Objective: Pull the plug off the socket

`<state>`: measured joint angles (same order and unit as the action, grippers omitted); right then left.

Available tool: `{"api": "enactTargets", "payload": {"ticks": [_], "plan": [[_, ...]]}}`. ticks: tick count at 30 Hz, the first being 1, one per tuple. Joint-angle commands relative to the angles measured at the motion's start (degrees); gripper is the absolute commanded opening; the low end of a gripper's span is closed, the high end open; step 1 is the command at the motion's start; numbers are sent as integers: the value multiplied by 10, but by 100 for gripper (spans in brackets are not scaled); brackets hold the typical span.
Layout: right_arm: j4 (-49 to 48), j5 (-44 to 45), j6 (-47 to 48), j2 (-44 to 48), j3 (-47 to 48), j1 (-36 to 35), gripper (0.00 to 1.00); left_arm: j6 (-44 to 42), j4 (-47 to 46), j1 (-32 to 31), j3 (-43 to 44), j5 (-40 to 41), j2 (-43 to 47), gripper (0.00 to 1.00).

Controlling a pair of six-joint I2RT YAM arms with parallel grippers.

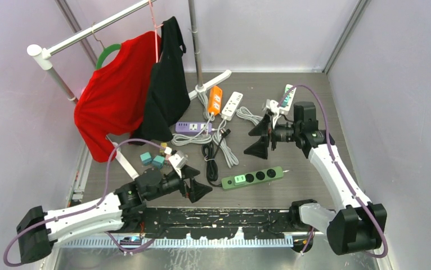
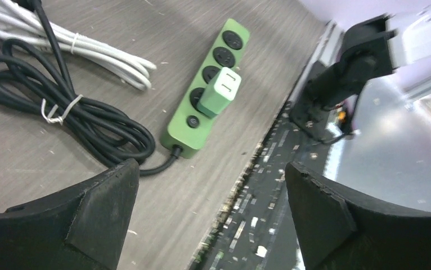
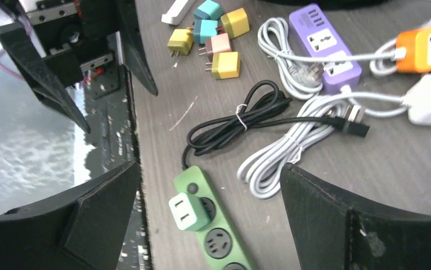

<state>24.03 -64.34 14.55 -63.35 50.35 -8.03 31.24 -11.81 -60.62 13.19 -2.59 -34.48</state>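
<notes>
Next, to pull off the pale green plug [image 1: 239, 179] [image 3: 188, 211], my right gripper grabs its opposite sides across the power strip's width, leaving the power strip's switch end free.
A green power strip [image 1: 256, 176] lies near the table's front edge, and its socket beside the switch holds a pale green plug [image 1: 239, 179]. My left gripper [image 1: 194, 183] hovers open just left of the strip's cord end, nothing between its fingers. In the left wrist view the plug [image 2: 220, 93] sits upright in the strip [image 2: 186, 130], ahead of the open gripper [image 2: 211, 167]. My right gripper [image 1: 258, 139] hangs open above and behind the strip. Its wrist view looks down on the plug [image 3: 188, 211] and strip [image 3: 230, 247] between the spread fingers of the gripper [image 3: 209, 169].
A coiled black cord [image 1: 210, 160] and white cords [image 1: 227, 147] lie left of the strip. Purple [image 1: 193, 127], orange [image 1: 215, 100] and white [image 1: 232, 105] strips sit behind. Small coloured adapters [image 1: 157, 160] lie at the left. A rack with a red shirt [image 1: 117, 93] and a black shirt [image 1: 167, 84] stands back left.
</notes>
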Motion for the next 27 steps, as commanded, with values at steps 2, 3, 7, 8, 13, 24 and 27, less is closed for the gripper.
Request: {"api": "enactTargets", "payload": {"ticks": [2, 3, 7, 8, 13, 24, 27], "plan": [[197, -24, 425, 1, 7, 9, 100, -205, -180, 1, 15, 1, -141, 100], [227, -5, 480, -3, 3, 9, 100, -238, -205, 1, 17, -6, -172, 100], [281, 15, 593, -19, -14, 7, 100, -333, -344, 0, 19, -34, -308, 100], [282, 18, 599, -25, -17, -1, 100, -349, -372, -2, 22, -42, -341, 100], [274, 90, 640, -48, -40, -68, 100, -384, -483, -24, 57, -51, -505, 97], [224, 149, 630, -90, -66, -183, 84, -408, -635, -59, 89, -5, -700, 89], [215, 157, 629, -97, -69, -198, 79, -409, -669, -59, 85, 15, -729, 88]]}}
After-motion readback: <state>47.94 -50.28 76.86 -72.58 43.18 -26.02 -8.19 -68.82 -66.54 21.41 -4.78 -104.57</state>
